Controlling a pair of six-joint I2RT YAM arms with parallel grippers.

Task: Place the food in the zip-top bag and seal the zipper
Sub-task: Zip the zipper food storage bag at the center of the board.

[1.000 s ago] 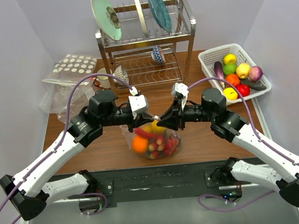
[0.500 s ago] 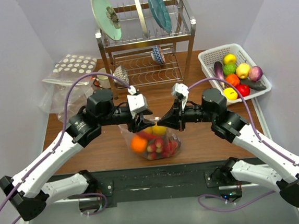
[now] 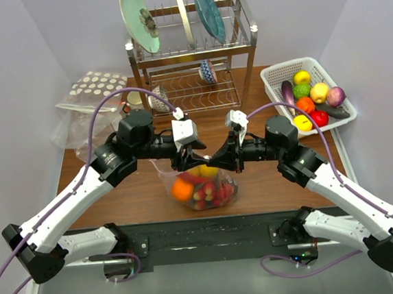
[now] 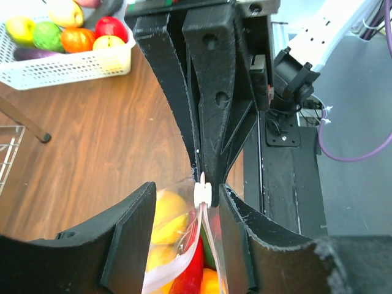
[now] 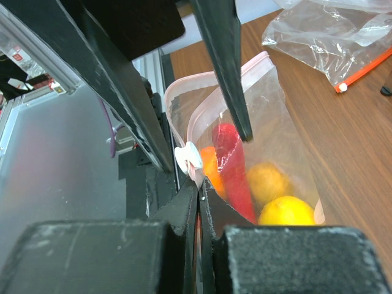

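My left gripper closes on the slider now, since the white slider sits between its fingers, level with them.
The zip-top bag stands on the table between both arms, filled with food: a lemon, a red pepper and an orange. My right gripper is shut on the bag's zipper edge, just below the white slider. My left gripper is open, one finger on each side of the bag's mouth, touching neither side, with the slider between them. In the top view the two grippers meet tip to tip above the bag, left and right.
A white basket at the back right holds more toy fruit. A metal dish rack with plates stands at the back centre. A polka-dot bag and another clear bag lie at the left.
My left gripper has opened from shut and now straddles the bag's mouth. My right gripper has closed on the zipper edge. The bag stands a little more upright.
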